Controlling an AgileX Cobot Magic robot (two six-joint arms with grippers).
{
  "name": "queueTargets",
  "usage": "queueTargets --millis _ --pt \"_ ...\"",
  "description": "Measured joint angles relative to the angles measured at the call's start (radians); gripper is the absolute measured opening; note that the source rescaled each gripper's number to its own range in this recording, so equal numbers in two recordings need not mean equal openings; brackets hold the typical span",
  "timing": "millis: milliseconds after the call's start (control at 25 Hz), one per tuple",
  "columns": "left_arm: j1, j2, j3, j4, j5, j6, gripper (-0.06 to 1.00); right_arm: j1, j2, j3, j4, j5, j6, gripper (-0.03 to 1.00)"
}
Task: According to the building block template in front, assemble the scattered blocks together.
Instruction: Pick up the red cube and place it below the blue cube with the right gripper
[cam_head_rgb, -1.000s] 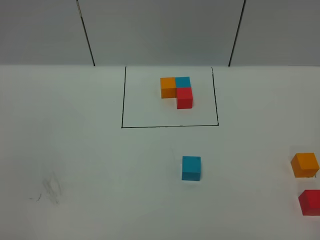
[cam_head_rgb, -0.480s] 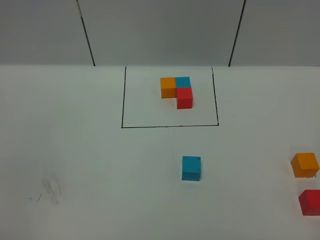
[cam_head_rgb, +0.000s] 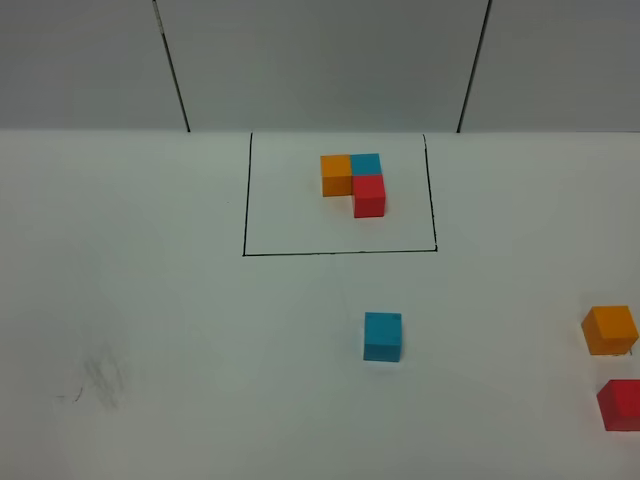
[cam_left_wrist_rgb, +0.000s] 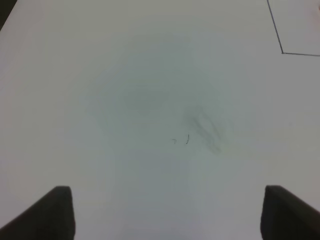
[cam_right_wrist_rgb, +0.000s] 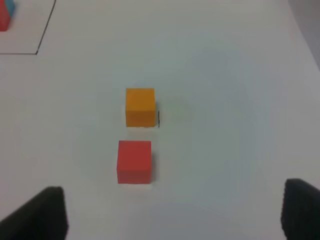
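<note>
The loose red cube needs to be set against the loose teal cube (cam_head_rgb: 382, 336), so my right gripper needs to grab the red cube by its opposite sides next.
The template (cam_head_rgb: 353, 183) is an L of three small cubes, orange, teal and red, inside a thin black rectangle at the back middle of the white table. A loose teal cube (cam_head_rgb: 382, 336) sits in front of the rectangle. A loose orange cube (cam_head_rgb: 610, 330) and a loose red cube (cam_head_rgb: 621, 404) sit at the right edge; both show in the right wrist view, orange (cam_right_wrist_rgb: 140, 107) and red (cam_right_wrist_rgb: 134, 161). My right gripper (cam_right_wrist_rgb: 172, 212) is open and empty, short of the red cube. My left gripper (cam_left_wrist_rgb: 165, 212) is open and empty over bare table. Neither gripper shows in the high view.
A faint grey smudge (cam_head_rgb: 100, 378) marks the table at the front left, also in the left wrist view (cam_left_wrist_rgb: 202, 131). A corner of the black rectangle shows in the left wrist view (cam_left_wrist_rgb: 283, 52) and the right wrist view (cam_right_wrist_rgb: 37, 52). A grey panelled wall (cam_head_rgb: 320, 60) stands behind.
</note>
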Motion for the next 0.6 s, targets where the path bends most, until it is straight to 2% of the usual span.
queueTargets --millis 80,160,280,600 --pt "0.0 0.0 0.0 0.0 0.0 0.0 0.66 0.0 0.034 0.0 -0.002 0.0 0.002 0.96" --pt "0.0 0.0 0.0 0.0 0.0 0.0 0.66 0.0 0.082 0.0 -0.003 0.0 0.002 0.98" --pt "0.0 0.0 0.0 0.0 0.0 0.0 0.66 0.0 0.172 -0.017 -0.004 -0.023 0.01 0.99" --pt "0.0 0.0 0.0 0.0 0.0 0.0 0.66 0.0 0.515 -0.103 -0.012 -0.156 0.027 0.95"
